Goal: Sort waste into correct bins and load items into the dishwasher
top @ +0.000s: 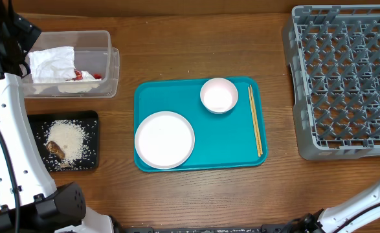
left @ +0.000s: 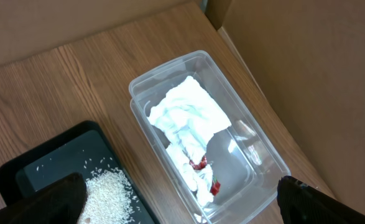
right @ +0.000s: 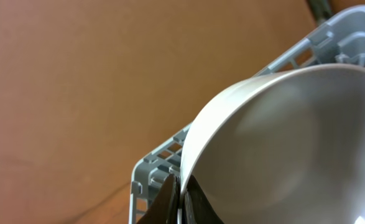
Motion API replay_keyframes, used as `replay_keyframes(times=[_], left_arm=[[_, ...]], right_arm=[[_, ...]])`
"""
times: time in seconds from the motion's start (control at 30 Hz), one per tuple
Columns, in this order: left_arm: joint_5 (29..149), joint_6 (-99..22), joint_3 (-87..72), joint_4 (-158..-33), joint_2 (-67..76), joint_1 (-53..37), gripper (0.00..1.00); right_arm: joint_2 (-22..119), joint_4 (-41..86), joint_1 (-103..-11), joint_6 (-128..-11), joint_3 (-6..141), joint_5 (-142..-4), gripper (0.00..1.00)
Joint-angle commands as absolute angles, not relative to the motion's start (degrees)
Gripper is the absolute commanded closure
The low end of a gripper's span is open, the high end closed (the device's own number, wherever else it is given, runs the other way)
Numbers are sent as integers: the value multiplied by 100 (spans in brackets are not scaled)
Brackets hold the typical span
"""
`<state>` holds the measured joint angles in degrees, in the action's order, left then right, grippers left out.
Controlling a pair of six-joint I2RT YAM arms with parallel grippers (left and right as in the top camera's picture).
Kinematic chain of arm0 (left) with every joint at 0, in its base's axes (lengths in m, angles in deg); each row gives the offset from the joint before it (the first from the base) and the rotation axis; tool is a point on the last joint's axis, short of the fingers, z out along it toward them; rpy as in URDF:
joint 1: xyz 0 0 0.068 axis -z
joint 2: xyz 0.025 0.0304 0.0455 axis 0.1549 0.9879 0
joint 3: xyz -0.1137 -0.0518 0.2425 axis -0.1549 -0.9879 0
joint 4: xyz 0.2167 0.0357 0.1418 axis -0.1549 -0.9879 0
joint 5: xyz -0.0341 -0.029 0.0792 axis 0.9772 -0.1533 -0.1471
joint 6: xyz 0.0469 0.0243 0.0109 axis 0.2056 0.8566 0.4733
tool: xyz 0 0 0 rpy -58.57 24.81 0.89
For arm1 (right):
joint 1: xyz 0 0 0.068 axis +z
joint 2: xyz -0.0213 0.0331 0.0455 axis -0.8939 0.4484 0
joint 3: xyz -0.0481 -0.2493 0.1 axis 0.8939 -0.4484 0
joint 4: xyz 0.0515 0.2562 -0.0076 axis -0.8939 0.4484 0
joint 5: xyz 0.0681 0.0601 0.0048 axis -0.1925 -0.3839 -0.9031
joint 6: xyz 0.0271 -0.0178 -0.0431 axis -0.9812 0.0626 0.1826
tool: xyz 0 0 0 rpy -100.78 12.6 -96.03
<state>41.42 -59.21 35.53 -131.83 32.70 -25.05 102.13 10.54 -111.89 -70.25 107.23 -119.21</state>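
My right gripper needs to lower the bowl about 8 cm and move it about 2 cm outward, toward the rack's slots, before it lets go. The rack is below the bowl, so the bowl would drop from too high now.
The clear tub (top: 109, 61) holds the crumpled napkin (top: 52, 63) and red wrapper (top: 86, 76); both show in the left wrist view, napkin (left: 188, 115) and wrapper (left: 201, 165). The black tray (top: 94, 139) holds rice (top: 70, 139) and a brown scrap (top: 55, 149). My left gripper (left: 179, 202) is open and empty above the tub (left: 257, 143). My right gripper (right: 181, 199) is shut on the rim of a pale grey-green bowl (right: 281, 143), near a corner of the grey rack (right: 157, 168). A white plate (top: 164, 139), small white bowl (top: 219, 95) and chopsticks (top: 256, 120) lie on the teal tray.
The teal tray (top: 177, 97) sits mid-table. The rack (top: 345, 77) stands at the right, with no dishes in the part in view. The right arm enters from the bottom right, and its gripper is out of the overhead view. A brown cardboard wall stands behind the table.
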Motion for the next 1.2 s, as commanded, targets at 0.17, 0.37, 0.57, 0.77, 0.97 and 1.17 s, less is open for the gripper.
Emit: replay_keyframes(times=[0.17,0.37,0.57,0.77,0.97,1.17], left_arm=[[4044,-5956,3563,-13181,3296,-2501,0],[4044,-5956,3563,-13181,3296,-2501,0],[4044,-5956,3563,-13181,3296,-2501,0],[4044,-5956,3563,-13181,3296,-2501,0],[4044,-5956,3563,-13181,3296,-2501,0],[4044,-5956,3563,-13179,3296,-2503,0]], right_arm=[[10910,211,-11222,-7474,10797,-13123,96],[11310,73,-11227,-7452,10795,-13000,96],[11445,195,-11229,-7452,10795,-12731,96],[11443,263,-11325,-7500,10799,-12384,85],[11439,506,-11482,-7519,10808,-11949,84],[11439,875,-11710,-7519,10808,-11586,87]])
